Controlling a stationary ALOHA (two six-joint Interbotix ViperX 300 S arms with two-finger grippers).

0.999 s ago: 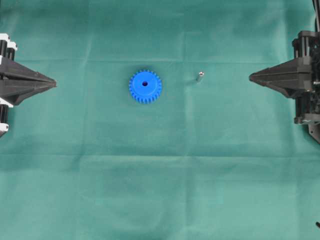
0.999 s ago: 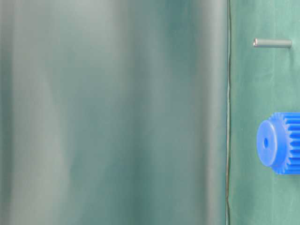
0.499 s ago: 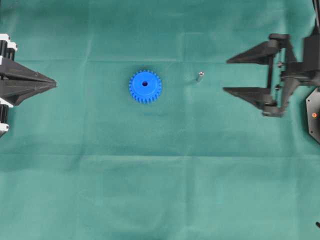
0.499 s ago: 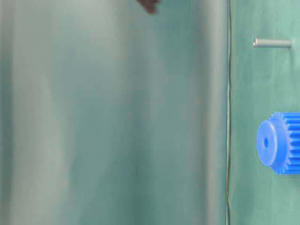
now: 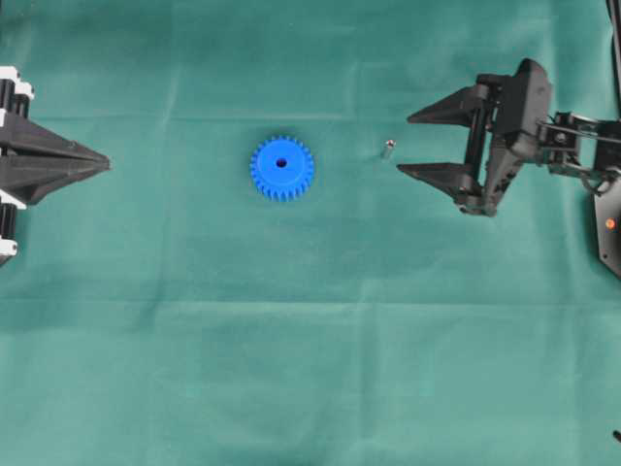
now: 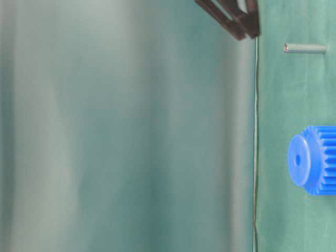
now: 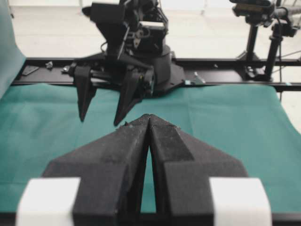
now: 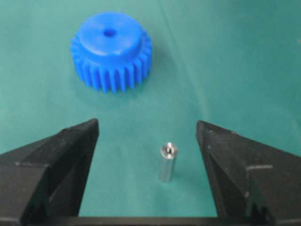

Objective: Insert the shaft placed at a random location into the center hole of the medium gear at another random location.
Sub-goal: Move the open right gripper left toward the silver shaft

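Observation:
My right gripper should lower about 5 cm and move about 2 cm toward the small silvery shaft [image 5: 387, 149], before closing on it, since green cloth shows between its fingers and the shaft.
The blue medium gear [image 5: 281, 167] lies flat on the green cloth, its dark center hole [image 5: 281, 163] facing up. The small silvery shaft [image 5: 387, 149] stands upright to the gear's right. My right gripper [image 5: 405, 145] is open, its fingertips just right of the shaft and apart from it. In the right wrist view the shaft [image 8: 167, 162] shows between the two spread fingers of the gripper [image 8: 146, 123], with the gear [image 8: 113, 52] farther ahead. My left gripper [image 5: 105, 161] rests shut at the far left and holds nothing [image 7: 149, 117].
Green cloth [image 5: 310, 369] covers the whole table. The table-level view shows the shaft [image 6: 305, 48], the gear [image 6: 312, 160] and the dark right fingers [image 6: 236, 21] at its top edge. A black rail [image 7: 235, 84] runs behind the cloth's far edge.
My right gripper went from shut to open and moved left to just beside the shaft. Gear, shaft and left gripper have not moved.

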